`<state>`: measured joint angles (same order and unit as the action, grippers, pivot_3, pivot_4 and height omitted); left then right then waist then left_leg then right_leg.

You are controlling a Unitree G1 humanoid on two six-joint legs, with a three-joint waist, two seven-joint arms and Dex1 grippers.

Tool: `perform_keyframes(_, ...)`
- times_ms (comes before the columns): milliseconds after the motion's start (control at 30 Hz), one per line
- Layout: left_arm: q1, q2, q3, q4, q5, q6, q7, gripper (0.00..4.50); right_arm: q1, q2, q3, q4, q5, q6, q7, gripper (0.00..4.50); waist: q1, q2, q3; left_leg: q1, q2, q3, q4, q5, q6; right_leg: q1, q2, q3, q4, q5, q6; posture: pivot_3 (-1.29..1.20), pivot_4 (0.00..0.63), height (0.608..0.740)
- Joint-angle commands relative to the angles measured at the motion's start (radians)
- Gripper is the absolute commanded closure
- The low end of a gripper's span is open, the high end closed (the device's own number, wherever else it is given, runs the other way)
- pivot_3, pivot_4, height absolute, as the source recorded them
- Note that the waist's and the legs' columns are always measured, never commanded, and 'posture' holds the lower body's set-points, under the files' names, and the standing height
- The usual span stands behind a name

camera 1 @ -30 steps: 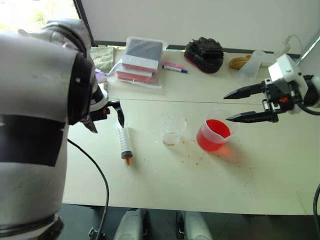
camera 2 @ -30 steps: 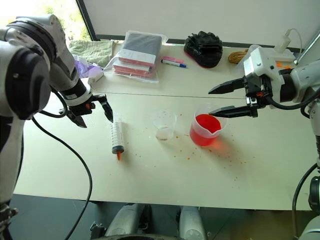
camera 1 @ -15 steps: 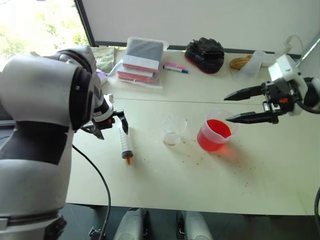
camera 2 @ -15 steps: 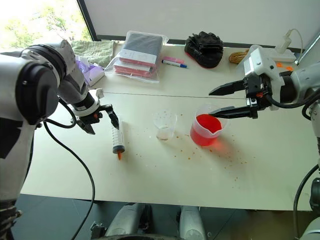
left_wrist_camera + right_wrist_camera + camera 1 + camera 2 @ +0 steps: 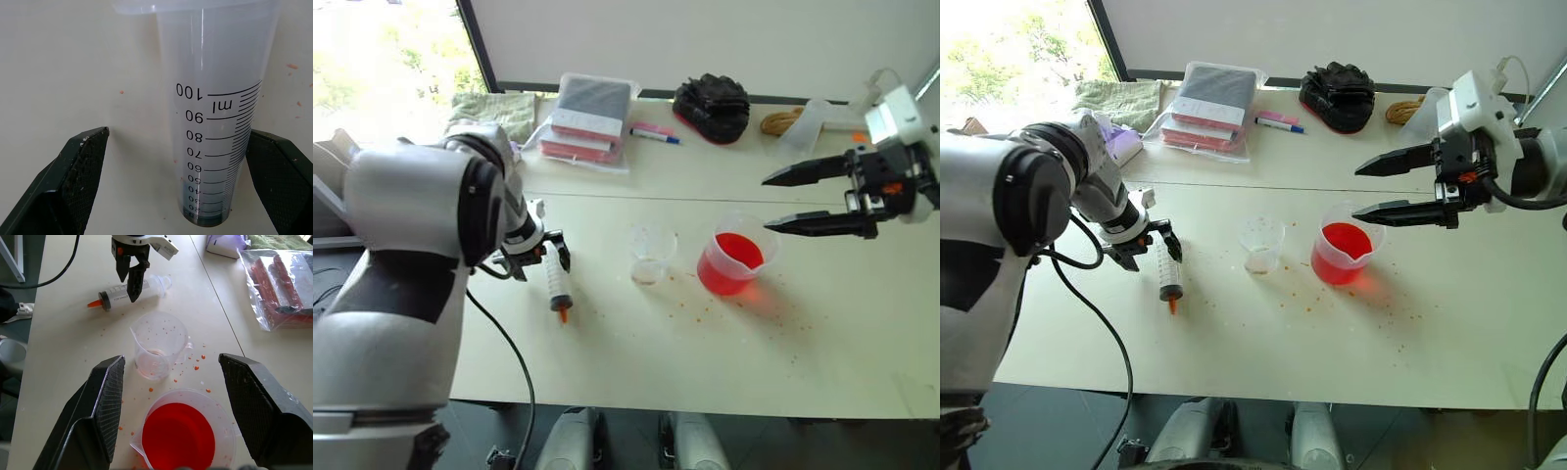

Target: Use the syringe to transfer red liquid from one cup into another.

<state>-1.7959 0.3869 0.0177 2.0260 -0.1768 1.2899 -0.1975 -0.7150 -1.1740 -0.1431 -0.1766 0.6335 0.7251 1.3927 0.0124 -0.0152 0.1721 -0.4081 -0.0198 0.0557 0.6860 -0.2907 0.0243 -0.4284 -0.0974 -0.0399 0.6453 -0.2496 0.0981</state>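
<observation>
My left gripper should close and would hold the syringe [image 5: 557, 282]: its fingers reach down beside the syringe's scaled body.
The syringe [image 5: 557, 282] lies flat on the white table [image 5: 656, 362], orange tip toward the front edge. My left gripper [image 5: 540, 262] points down over its plunger end, open. In the left wrist view the scaled barrel [image 5: 215, 122] lies between the fingers [image 5: 73, 181], untouched and nearer one of them. The spouted cup [image 5: 736, 257] holds the red liquid [image 5: 734, 259]. To its left stands the small clear cup [image 5: 652, 253], nearly empty. My right gripper [image 5: 770, 205] hovers open above and right of the spouted cup, holding nothing.
Red droplets [image 5: 705, 308] speckle the table around both cups. Along the back lie a plastic bag of red packs [image 5: 590, 119], a pink-and-blue marker [image 5: 656, 132], a black bundle [image 5: 713, 103] and a green cloth [image 5: 509, 108].
My left gripper has sunk onto the syringe; its fingers now stand on either side of the barrel. The right gripper has drawn back slightly from the spouted cup.
</observation>
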Motion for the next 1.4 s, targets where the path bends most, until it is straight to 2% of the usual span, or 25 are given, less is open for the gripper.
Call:
perform_keyframes(33,0.005,-0.001,0.013,-0.032,0.029,-0.018,-0.002,0.03,-0.008,-0.026,-0.043,-0.024,0.018,0.005,-0.014,1.31,0.000,0.000,0.000,0.000,0.000,0.000,0.000,0.000,0.000,0.000,0.000,0.000,0.000,0.000,0.000,0.00,0.150,0.740)
perform_keyframes(133,0.018,0.003,0.026,-0.038,0.027,-0.036,0.001,0.03,-0.012,-0.027,-0.041,-0.026,0.020,0.008,-0.021,1.31,0.000,0.000,-0.001,0.000,0.000,0.000,0.000,0.000,0.000,0.000,0.000,0.000,0.000,0.000,0.000,0.00,0.150,0.740)
perform_keyframes(167,0.021,0.005,0.030,-0.040,0.025,-0.042,0.001,0.58,-0.014,-0.026,-0.039,-0.026,0.020,0.008,-0.022,1.31,0.000,0.001,-0.001,0.000,0.000,0.000,0.000,0.000,0.000,0.000,0.000,0.000,0.001,0.000,0.000,0.00,0.150,0.740)
perform_keyframes(300,0.016,0.008,0.038,-0.035,0.026,-0.052,0.006,1.58,-0.013,-0.027,-0.040,-0.023,0.019,-0.001,-0.026,1.31,0.001,0.001,-0.001,0.001,-0.001,0.000,0.000,0.000,0.000,0.000,0.000,0.000,0.002,0.000,0.000,0.00,0.150,0.740)
perform_keyframes(433,0.020,0.015,0.045,-0.039,0.021,-0.063,0.019,2.78,-0.017,-0.023,-0.035,-0.027,0.020,-0.002,-0.036,1.31,0.002,0.001,-0.001,0.000,-0.001,0.000,0.001,0.000,0.000,0.000,0.000,0.000,0.002,0.000,0.000,0.00,0.150,0.740)
perform_keyframes(467,0.021,0.017,0.047,-0.040,0.021,-0.065,0.021,2.91,-0.017,-0.022,-0.034,-0.028,0.020,-0.002,-0.038,1.31,0.002,0.001,-0.001,0.000,-0.001,0.000,0.001,0.000,0.000,0.000,0.000,0.000,0.002,0.000,0.000,0.00,0.150,0.740)
perform_keyframes(667,0.000,0.013,0.068,-0.034,0.047,-0.093,-0.011,2.92,-0.008,-0.028,-0.044,-0.036,0.024,0.004,-0.048,1.31,0.002,0.001,-0.001,0.000,-0.001,0.000,0.001,0.000,0.000,0.000,0.000,0.000,0.002,0.000,0.000,0.00,0.150,0.740)
perform_keyframes(900,-0.112,0.069,0.123,-0.081,0.117,-0.182,-0.239,2.92,0.034,-0.032,-0.082,-0.045,0.027,0.012,-0.090,1.31,0.001,-0.001,0.000,-0.001,-0.001,-0.001,0.002,0.000,0.000,0.000,0.000,-0.002,0.002,0.000,0.000,0.00,0.150,0.740)
perform_keyframes(1167,-0.236,0.106,0.162,-0.111,0.151,-0.467,-0.461,2.92,0.123,-0.006,-0.169,-0.105,0.050,0.057,-0.204,1.31,0.000,-0.001,0.000,-0.001,-0.001,0.000,0.002,0.000,0.000,0.000,0.000,-0.002,0.002,0.000,0.000,0.00,0.150,0.740)
perform_keyframes(1300,-0.282,0.097,0.172,-0.082,0.180,-0.589,-0.576,2.92,0.231,0.011,-0.269,-0.162,0.068,0.091,-0.266,1.31,0.002,-0.001,0.000,-0.001,-0.001,0.000,0.002,0.000,0.001,0.000,0.000,-0.002,0.002,0.000,0.000,0.00,0.150,0.740)
perform_keyframes(1400,-0.292,0.098,0.205,-0.053,0.167,-0.781,-0.661,2.92,0.311,0.039,-0.349,-0.201,0.093,0.126,-0.318,1.31,0.002,-0.001,0.000,-0.001,-0.001,0.001,0.003,0.000,0.002,0.000,0.000,-0.003,0.002,0.000,0.000,0.00,0.150,0.740)
